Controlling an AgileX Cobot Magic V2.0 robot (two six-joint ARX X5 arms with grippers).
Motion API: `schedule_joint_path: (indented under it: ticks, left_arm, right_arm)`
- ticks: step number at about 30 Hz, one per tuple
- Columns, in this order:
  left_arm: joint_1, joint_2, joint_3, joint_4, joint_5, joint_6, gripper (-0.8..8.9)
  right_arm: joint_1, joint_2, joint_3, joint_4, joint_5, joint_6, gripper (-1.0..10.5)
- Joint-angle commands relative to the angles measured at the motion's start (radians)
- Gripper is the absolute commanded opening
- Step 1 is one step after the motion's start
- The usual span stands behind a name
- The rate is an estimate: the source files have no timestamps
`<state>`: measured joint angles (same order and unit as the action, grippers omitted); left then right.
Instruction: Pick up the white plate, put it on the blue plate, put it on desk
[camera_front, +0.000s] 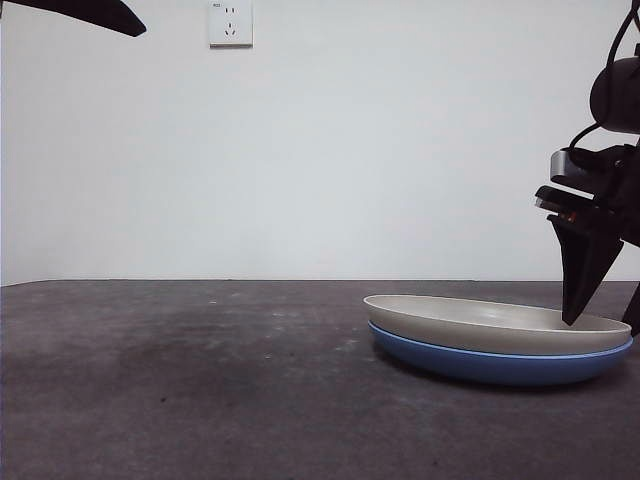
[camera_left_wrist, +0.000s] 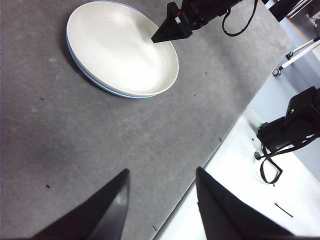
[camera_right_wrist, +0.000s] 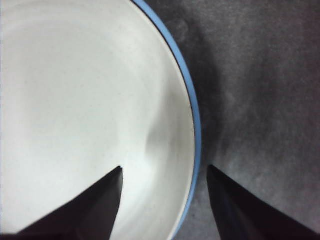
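My right gripper picks up the nested stack by its doubled white-and-blue rim (camera_front: 612, 336) (camera_right_wrist: 193, 160) next, to set the plates on the desk.
The white plate (camera_front: 497, 323) (camera_left_wrist: 121, 47) (camera_right_wrist: 85, 110) lies nested inside the blue plate (camera_front: 497, 364) (camera_left_wrist: 87, 74) (camera_right_wrist: 192, 115), on the desk (camera_front: 200, 380) at the right. My right gripper (camera_front: 600, 322) (camera_right_wrist: 164, 172) is open just above the plates' right rim, one jaw over the white plate's inside and the other outside the rim, over the desk. It holds nothing. My left gripper (camera_left_wrist: 162, 172) is open and empty, high over the desk and far from the plates; in the front view it shows only as a black tip (camera_front: 95, 14) at the top left.
The desk's edge (camera_left_wrist: 220, 145) runs close beside the left gripper, with a white floor, a black stand (camera_left_wrist: 290, 125) and cables beyond it. A wall socket (camera_front: 230, 22) sits on the white back wall.
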<state>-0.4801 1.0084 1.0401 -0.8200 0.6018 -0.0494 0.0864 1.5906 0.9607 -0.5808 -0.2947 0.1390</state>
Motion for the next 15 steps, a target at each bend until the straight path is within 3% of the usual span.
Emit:
schedule_joint_path:
  ticks: [1,8,11,15]
  left_arm:
    - [-0.005,0.007,0.007,0.004,0.005,0.012,2.17]
    - [-0.005,0.007,0.007,0.005,0.005,0.012,2.16]
    - [-0.005,0.006,0.007,0.004,0.005,0.012,2.17]
    - [-0.005,0.006,0.007,0.005,0.005,0.012,2.17]
  right_arm:
    - [0.000,0.033,0.006,0.019,-0.004,0.003,2.2]
    - [-0.013,0.064,0.006,0.027,-0.004,0.008,1.3]
    - [-0.027,0.063,0.007,0.029,-0.004,0.008,0.2]
    - [-0.043,0.060,0.007,0.038,-0.004,0.007,0.1]
